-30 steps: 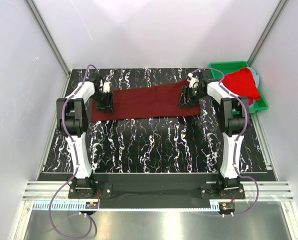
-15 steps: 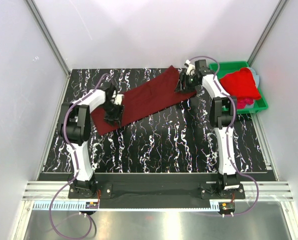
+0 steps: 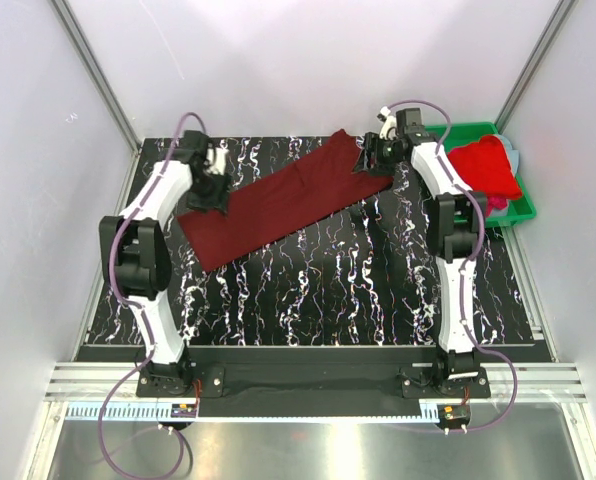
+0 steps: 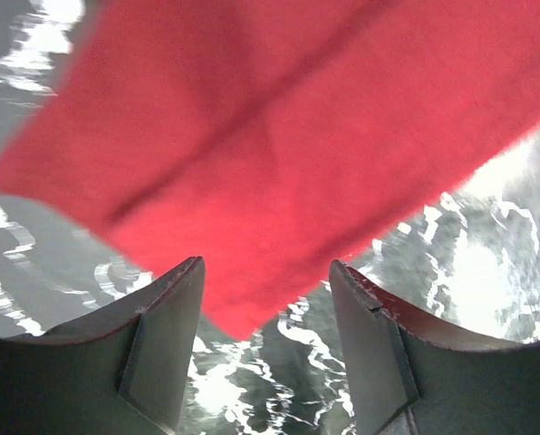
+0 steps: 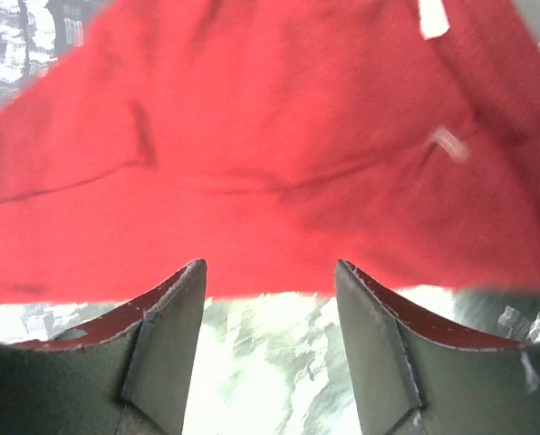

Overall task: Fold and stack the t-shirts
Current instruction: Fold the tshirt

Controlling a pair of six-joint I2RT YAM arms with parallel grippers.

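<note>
The left gripper grabs the dark maroon t-shirt by the corner at its near end next, to swing the t-shirt straight for folding.
A dark maroon t-shirt, folded into a long strip, lies slanted on the black marbled table, from near left to far right. My left gripper hovers open over its left part; in the left wrist view a corner of the cloth lies below and ahead of the open left gripper, ungripped. My right gripper is open at the far right end; in its wrist view the shirt edge lies just beyond the right gripper. A bright red t-shirt lies heaped on the bin, with pink cloth under it.
A green plastic bin stands at the back right corner, close to the right arm. White walls and metal posts close in the table on three sides. Bare table lies in front of the shirt.
The maroon strip went from lying level to slanted. Both grippers have let go of it and opened wider. The left gripper moved up; the right moved back, still near the far right end.
</note>
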